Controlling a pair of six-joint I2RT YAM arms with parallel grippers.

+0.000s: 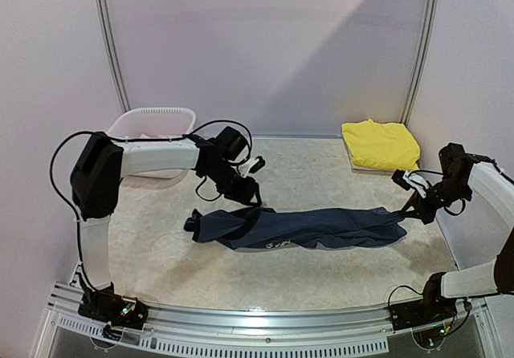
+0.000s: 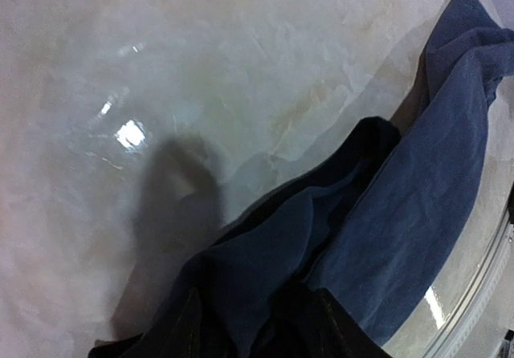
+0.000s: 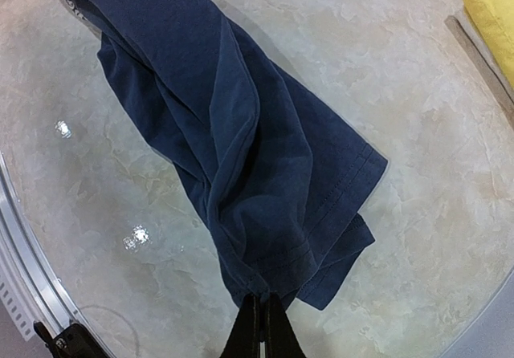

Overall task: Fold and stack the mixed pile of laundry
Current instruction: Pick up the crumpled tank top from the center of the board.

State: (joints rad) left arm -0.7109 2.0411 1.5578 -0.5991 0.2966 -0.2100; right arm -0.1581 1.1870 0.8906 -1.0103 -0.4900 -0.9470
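The left gripper grabs the garment near the garment's end [image 1: 250, 214] opposite the held hem next, to spread the navy garment [image 1: 305, 228] flat for folding.
A navy garment [image 1: 305, 228] lies stretched out in a long band across the middle of the table. My right gripper [image 3: 262, 314] is shut on the hem at its right end [image 1: 399, 213], and the cloth [image 3: 241, 133] runs away from it in loose folds. My left gripper [image 2: 257, 334] hovers over the garment's left end [image 1: 213, 223] with its jaws apart; navy cloth [image 2: 418, 197] lies slack between the dark fingers [image 2: 183, 330]. A folded yellow garment [image 1: 380, 144] rests at the back right.
A white slotted basket [image 1: 152, 121] stands at the back left, behind my left arm. The yellow garment [image 3: 494, 13] lies on a thin board close to the right wall. A metal rail [image 1: 257, 326] runs along the table's near edge.
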